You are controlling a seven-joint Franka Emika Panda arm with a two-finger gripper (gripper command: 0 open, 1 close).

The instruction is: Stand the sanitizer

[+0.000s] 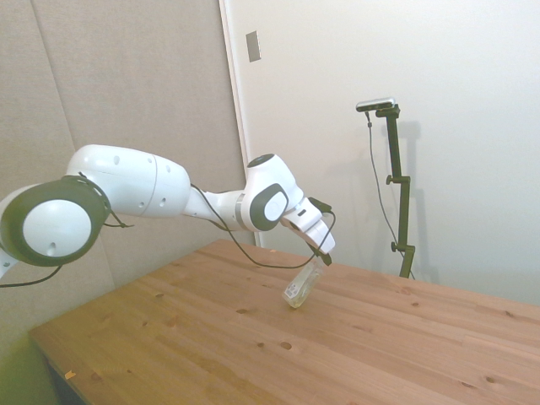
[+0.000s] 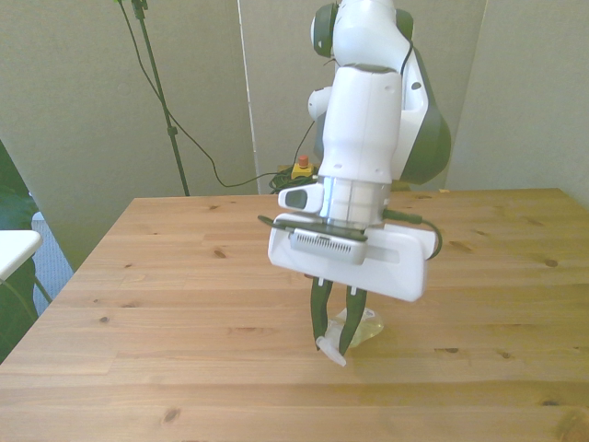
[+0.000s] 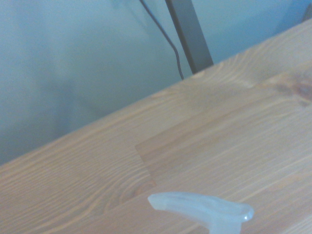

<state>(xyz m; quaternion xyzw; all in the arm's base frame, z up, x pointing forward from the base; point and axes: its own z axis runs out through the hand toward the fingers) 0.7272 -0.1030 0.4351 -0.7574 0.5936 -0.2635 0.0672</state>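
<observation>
The sanitizer's body leans far over the table in the side view and would tip over if released, so my gripper now keeps holding it until it stands.
The sanitizer (image 1: 299,285) is a slim clear bottle with yellowish liquid, held tilted over the wooden table (image 1: 211,337). Its rounded lower end rests on or just above the wood. My gripper (image 1: 319,258) is shut on its upper part. In the front view the gripper (image 2: 332,339) has its dark fingers (image 2: 318,313) pinching the neck. There the white pump top (image 2: 331,352) pokes out toward the camera, and the clear body (image 2: 366,325) shows behind the fingers. In the wrist view only the pale pump nozzle (image 3: 204,209) shows, blurred, against the table.
The table's boards (image 2: 184,276) spread out on every side of the bottle. Past the far edge in the front view sit a red button on a yellow box (image 2: 301,167) and a black cable (image 2: 212,166).
</observation>
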